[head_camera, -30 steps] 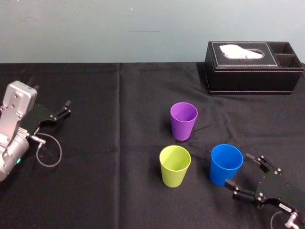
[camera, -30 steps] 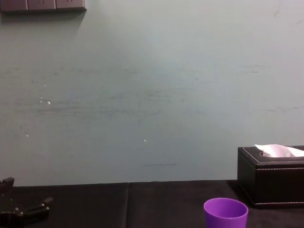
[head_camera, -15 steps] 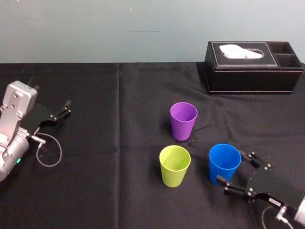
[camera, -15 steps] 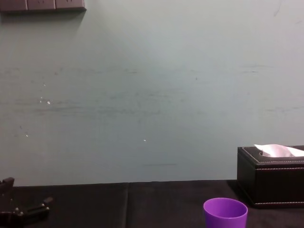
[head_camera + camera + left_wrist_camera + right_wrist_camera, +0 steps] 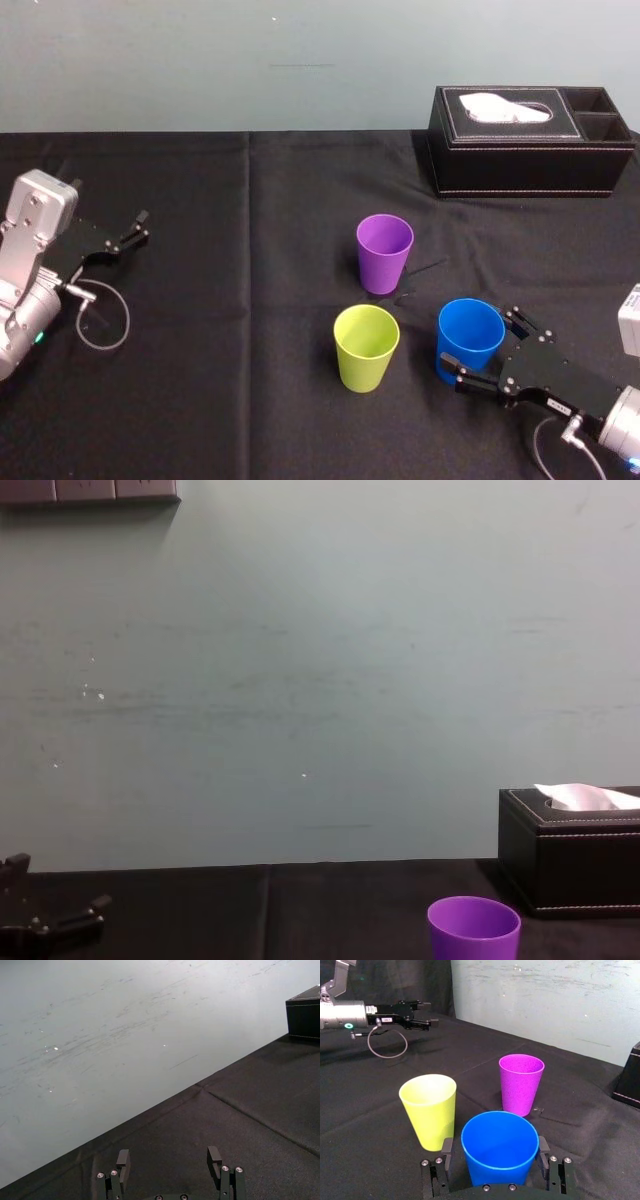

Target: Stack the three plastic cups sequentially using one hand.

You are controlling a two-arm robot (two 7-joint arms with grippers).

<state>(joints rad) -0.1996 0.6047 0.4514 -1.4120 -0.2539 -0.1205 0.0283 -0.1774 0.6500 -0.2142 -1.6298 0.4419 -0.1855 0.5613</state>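
Note:
My right gripper should grip the blue cup by its outer side (image 5: 496, 1176) next, so that the blue cup can stack into the purple cup (image 5: 520, 1085).
Three plastic cups stand upright on the black cloth: purple (image 5: 385, 252) farthest back, yellow-green (image 5: 366, 346) in front of it, blue (image 5: 468, 328) to the right. My right gripper (image 5: 481, 341), the hand, is open and low at the table, one finger on each side of the blue cup (image 5: 500, 1155). The right wrist view shows small gaps between the right gripper (image 5: 495, 1146) fingers and the cup wall, with the yellow-green cup (image 5: 430, 1110) and purple cup (image 5: 521, 1085) beyond. My left gripper (image 5: 135, 230) rests open at the far left, nothing between its fingers (image 5: 123, 1157).
A black leather tissue box (image 5: 530, 140) sits at the back right, well behind the cups. A loop of cable (image 5: 100, 320) lies beside the left arm. Bare black cloth lies between the left gripper and the cups. The chest view catches the purple cup's rim (image 5: 473, 925).
My right gripper has slid forward and left until its fingers flank the blue cup, which has shifted slightly left. The left arm has not moved.

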